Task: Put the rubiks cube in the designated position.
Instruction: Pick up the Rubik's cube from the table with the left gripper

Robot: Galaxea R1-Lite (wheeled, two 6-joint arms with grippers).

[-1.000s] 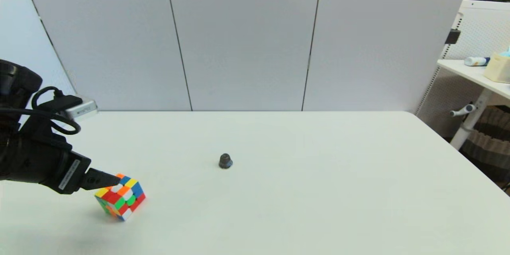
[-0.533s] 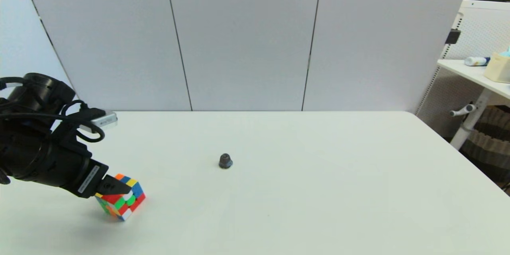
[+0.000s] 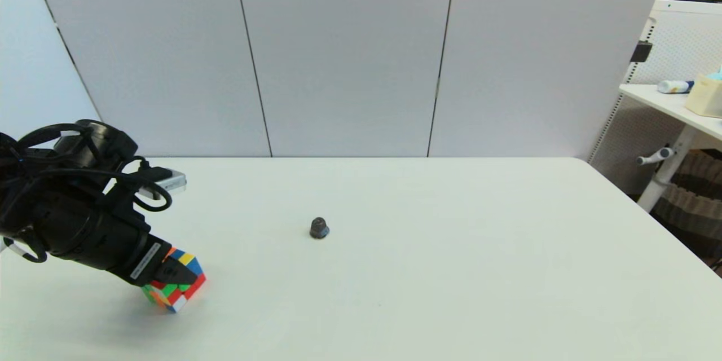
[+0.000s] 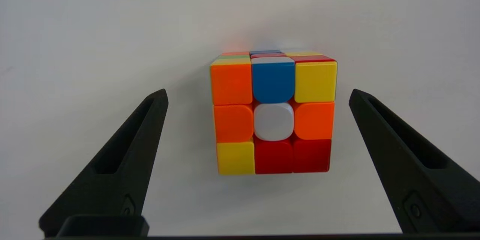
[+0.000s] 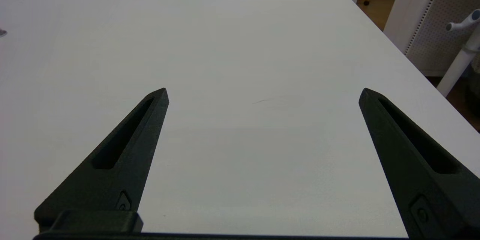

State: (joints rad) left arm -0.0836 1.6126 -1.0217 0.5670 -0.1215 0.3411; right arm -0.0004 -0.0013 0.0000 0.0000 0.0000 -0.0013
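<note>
My left gripper's fingers are still above the rubiks cube, so it is too early to close. The gripper moves down next.
The rubiks cube point(image 3: 178, 294) rests on the white table point(image 3: 395, 271) near its front left. In the left wrist view the rubiks cube point(image 4: 273, 114) shows an orange, blue, yellow, white and red face. My left gripper point(image 3: 179, 275) hangs right over it, open. Its two black fingers point(image 4: 127, 150) straddle the cube with a clear gap on each side, touching nothing; in the left wrist view the cube sits nearer the right finger. My right gripper point(image 5: 264, 92) is open over bare table and is out of the head view.
A small dark grey dome-shaped knob point(image 3: 319, 228) stands near the table's middle, well right of the cube. Grey wall panels close the back. A side table point(image 3: 677, 104) with items stands beyond the right edge.
My left arm has moved right and down onto the cube, and its fingers now cover more of the cube's top. The cube and the knob have not moved.
</note>
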